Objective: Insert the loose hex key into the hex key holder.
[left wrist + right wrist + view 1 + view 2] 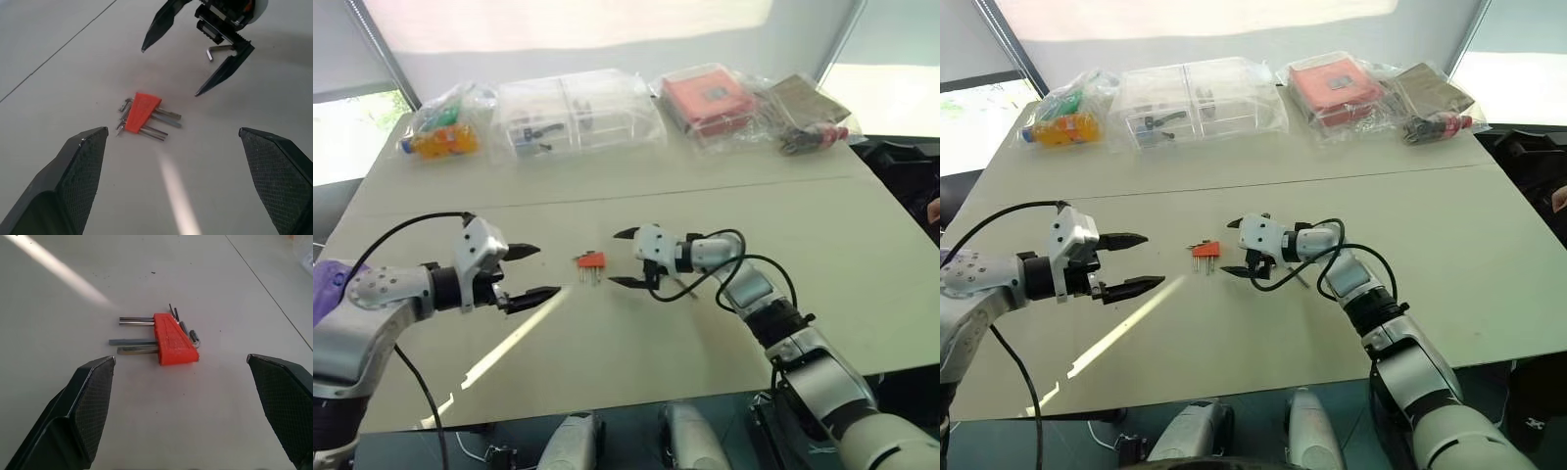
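Note:
The robot's fingers stop short of the orange-red block [591, 259] [175, 341] and would miss it if they closed now. The right gripper should first move about 5 cm across toward the block and about 2 cm down, and then close on it.
The hex key holder [591, 260], a small orange-red block with short dark keys sticking out, lies flat on the pale table between my two grippers. My left gripper [546, 271] hovers to its left, open and empty, pointing at it. From the right, my right gripper [613, 258] faces the holder just above the table, open wide with nothing between its fingers. The loose hex key [217, 48], a thin L-shaped rod, lies on the table under the right gripper's body, behind its fingertips. In the right wrist view the holder [173, 340] lies between the fingers, a little ahead.
Along the table's far edge lie a bag of colourful items [445, 127], clear plastic boxes [576, 113], a flat orange-red box in a clear bag [705, 98] and a bag with a brown packet and a dark, red-labelled drink bottle [808, 122]. A black cable loops beside the right wrist [729, 264].

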